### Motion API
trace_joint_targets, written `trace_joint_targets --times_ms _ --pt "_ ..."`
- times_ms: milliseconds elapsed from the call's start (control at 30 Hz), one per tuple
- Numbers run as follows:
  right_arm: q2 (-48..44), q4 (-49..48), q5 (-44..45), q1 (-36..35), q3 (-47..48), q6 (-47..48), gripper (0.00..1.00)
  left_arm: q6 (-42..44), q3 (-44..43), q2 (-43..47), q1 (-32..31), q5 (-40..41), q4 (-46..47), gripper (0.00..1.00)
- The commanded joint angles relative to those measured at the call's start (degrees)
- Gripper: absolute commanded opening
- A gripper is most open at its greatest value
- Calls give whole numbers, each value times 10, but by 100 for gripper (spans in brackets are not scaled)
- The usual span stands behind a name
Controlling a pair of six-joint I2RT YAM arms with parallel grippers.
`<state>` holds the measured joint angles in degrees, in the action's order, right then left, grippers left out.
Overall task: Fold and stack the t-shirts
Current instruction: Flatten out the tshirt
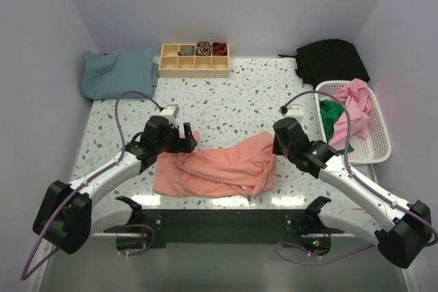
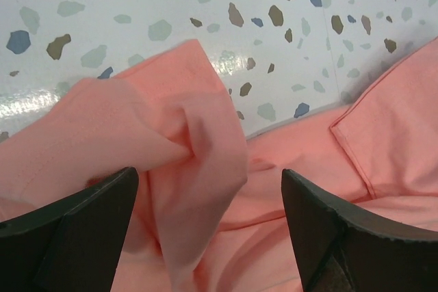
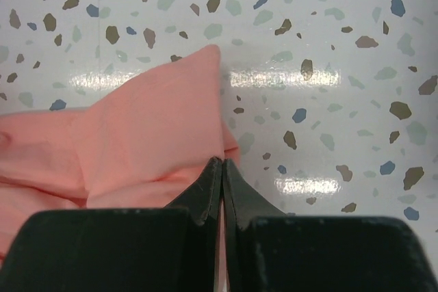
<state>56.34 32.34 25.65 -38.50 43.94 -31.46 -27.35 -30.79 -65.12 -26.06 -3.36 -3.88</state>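
The salmon-pink t-shirt's bunched fold [image 1: 190, 148] [image 2: 213, 168] beside its far corner, opposite my right gripper's edge, is the part my left gripper will grab next, to stretch the t-shirt flat for folding.
A salmon-pink t-shirt [image 1: 219, 165] lies crumpled on the table's near middle. My left gripper [image 1: 183, 138] is open over the shirt's upper left part; in the left wrist view its two fingers [image 2: 75, 230] stand wide apart over a bunched fold of the shirt [image 2: 198, 162]. My right gripper [image 1: 277, 143] is shut on the shirt's upper right edge; in the right wrist view its tips [image 3: 222, 169] pinch a thin strip of pink cloth [image 3: 150, 135].
A folded blue-grey t-shirt [image 1: 118, 72] lies at the back left. A wooden compartment tray [image 1: 194, 59] stands at the back. A black cloth [image 1: 332, 59] lies at the back right. A white basket [image 1: 373, 143] at the right holds pink and green garments.
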Motion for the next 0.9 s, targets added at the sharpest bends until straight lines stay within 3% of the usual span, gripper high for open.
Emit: trace_joint_targets --times_ms 0,167,267,367,400,600,667,867 --pt "-4 10 18 3 18 4 0 30 -20 -23 -12 -34 30 87" --pt "11 5 14 3 16 4 0 35 -28 -55 -21 -45 58 71" --pt "15 0 11 2 13 4 0 33 -32 -70 -22 -53 70 55" --pt "17 -2 11 3 12 4 0 30 -39 -79 -23 -53 77 23" --pt "17 0 11 2 13 5 0 30 -45 -82 -23 -50 78 0" --pt "-20 41 35 2 37 0 0 34 -140 -38 -23 18 9 0" --pt "-46 69 48 2 53 -6 0 35 -187 -12 -22 79 -30 0" --pt "-168 141 99 2 118 -11 0 22 -254 147 -21 214 -118 0"
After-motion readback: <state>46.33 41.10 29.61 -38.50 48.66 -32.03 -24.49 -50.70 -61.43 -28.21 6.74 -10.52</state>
